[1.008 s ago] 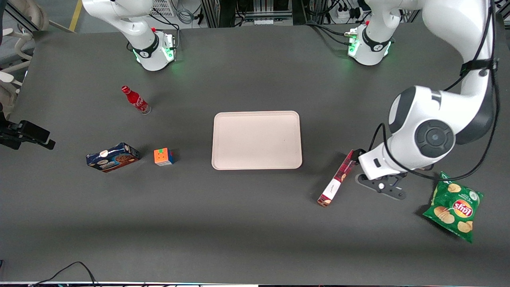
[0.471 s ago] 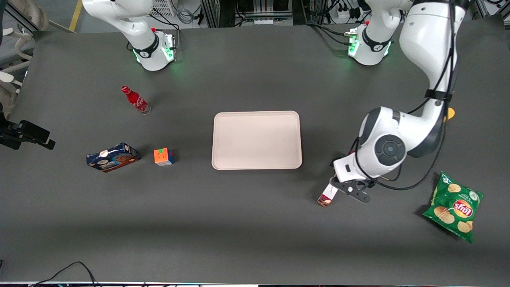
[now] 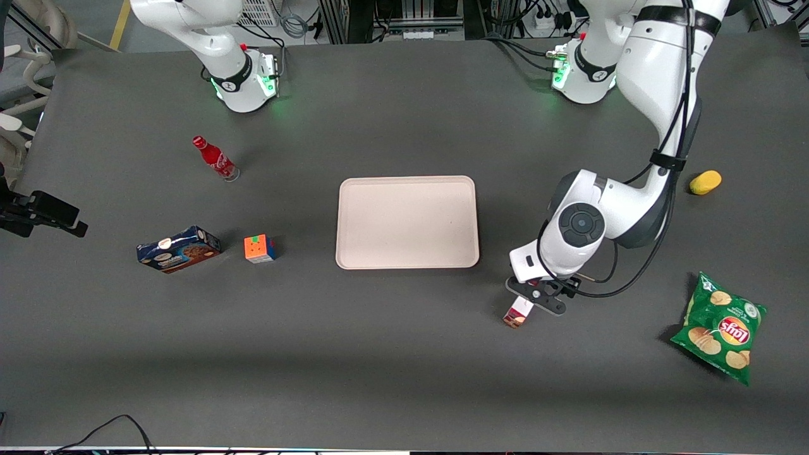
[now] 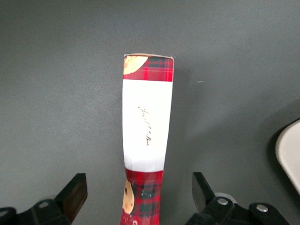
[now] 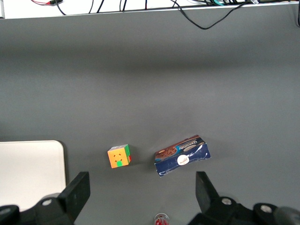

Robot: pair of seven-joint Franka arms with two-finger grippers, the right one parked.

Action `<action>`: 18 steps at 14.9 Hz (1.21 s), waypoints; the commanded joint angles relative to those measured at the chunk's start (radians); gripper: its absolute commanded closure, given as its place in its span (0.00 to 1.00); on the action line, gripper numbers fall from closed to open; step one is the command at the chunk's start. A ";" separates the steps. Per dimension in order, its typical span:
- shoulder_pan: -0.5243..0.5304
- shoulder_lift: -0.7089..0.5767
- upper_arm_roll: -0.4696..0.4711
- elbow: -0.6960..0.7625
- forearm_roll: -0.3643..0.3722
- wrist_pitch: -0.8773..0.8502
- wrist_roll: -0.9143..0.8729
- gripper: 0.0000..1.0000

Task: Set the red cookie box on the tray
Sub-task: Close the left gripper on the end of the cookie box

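The gripper grabs the box by its red tartan middle next, to place the red cookie box on the tray.
The red cookie box lies flat on the dark table, a long tartan carton with a white label. In the front view only its near end shows, the rest hidden under the working arm's wrist. My gripper hangs over the box, open, with one finger on each side of the carton and clear gaps to both. In the front view the gripper sits just above that box. The tray, pale pinkish-beige with a low rim, lies in the middle of the table with nothing on it; its corner shows from the wrist.
A green chip bag and a yellow item lie toward the working arm's end. Toward the parked arm's end are a colour cube, a blue cookie box and a red bottle.
The working arm has swung toward the tray and over the red cookie box, covering most of it. The box itself has not moved. The yellow item has come into view.
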 commanded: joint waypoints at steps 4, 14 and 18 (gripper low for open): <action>-0.004 0.032 0.020 -0.033 0.024 0.090 -0.019 0.00; 0.016 0.035 0.018 -0.031 -0.031 0.085 -0.025 0.89; 0.017 0.008 0.021 -0.030 -0.081 0.067 -0.029 1.00</action>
